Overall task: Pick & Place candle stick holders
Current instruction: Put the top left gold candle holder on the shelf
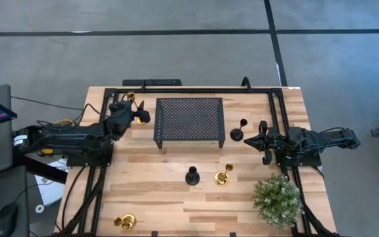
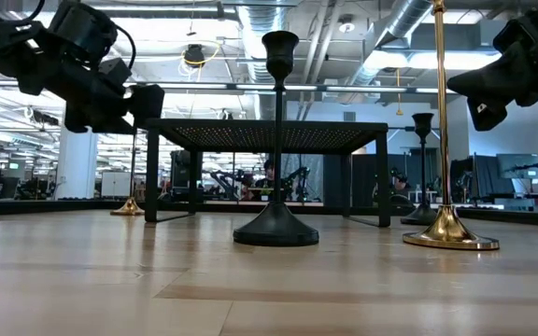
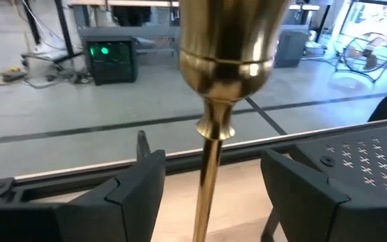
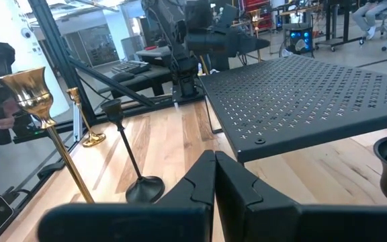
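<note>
The gold candle stick holder (image 3: 210, 154) needs to go on the perforated stand, so my left gripper should grab it next by its slim stem below the cup (image 3: 208, 185).
A tall gold candle stick holder (image 3: 210, 154) stands upright on its round base at the table's far left, beside the black perforated stand (image 1: 189, 120). My left gripper (image 3: 212, 195) is level and open. One finger stands on either side of the holder's slim stem below the cup, with a gap on both sides. From above, that gripper (image 1: 139, 114) shows at the holder (image 1: 131, 97). A black holder (image 1: 191, 176) and a gold one (image 1: 222, 178) stand mid-table. Another black one (image 1: 237, 133) stands by my right gripper (image 1: 260, 139), which is shut and holds nothing. A short gold holder (image 1: 125, 222) sits near the front edge.
The perforated stand (image 2: 264, 131) stands on legs at the table's far middle. A green bushy plant (image 1: 278, 201) sits at the front right. Black frame rails (image 1: 176, 90) run along the far, left and right sides. Bare wood lies at the near middle.
</note>
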Robot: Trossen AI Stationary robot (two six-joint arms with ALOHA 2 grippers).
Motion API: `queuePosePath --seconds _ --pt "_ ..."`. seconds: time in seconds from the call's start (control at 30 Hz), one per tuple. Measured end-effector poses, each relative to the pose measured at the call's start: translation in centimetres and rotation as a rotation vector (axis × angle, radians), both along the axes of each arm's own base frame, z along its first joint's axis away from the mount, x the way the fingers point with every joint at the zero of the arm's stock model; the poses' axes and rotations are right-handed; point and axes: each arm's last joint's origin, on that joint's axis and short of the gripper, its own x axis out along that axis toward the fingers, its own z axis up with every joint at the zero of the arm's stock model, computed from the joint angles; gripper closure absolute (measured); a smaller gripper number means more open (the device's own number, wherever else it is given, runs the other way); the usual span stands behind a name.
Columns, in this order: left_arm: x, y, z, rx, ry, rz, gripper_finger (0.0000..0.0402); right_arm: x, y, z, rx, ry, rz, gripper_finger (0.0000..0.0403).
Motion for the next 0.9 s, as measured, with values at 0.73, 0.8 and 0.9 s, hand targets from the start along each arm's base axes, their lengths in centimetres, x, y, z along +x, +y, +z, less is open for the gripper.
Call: queuePosePath --seconds 0.73,0.8,0.9 --pt "-0.1 0.37 0.03 0.008 0.021 -0.015 0.0345 0.0 0.0 -0.02 0.0 0.001 0.0 0.0403" --pt "-0.1 0.37 0.03 0.018 0.047 -0.017 0.0357 0.0 0.0 -0.02 0.0 0.001 0.0 0.0403" --pt "-0.1 0.37 0.03 0.022 0.056 -0.017 0.0371 0.0 0.0 -0.02 0.0 0.001 0.0 0.0403"
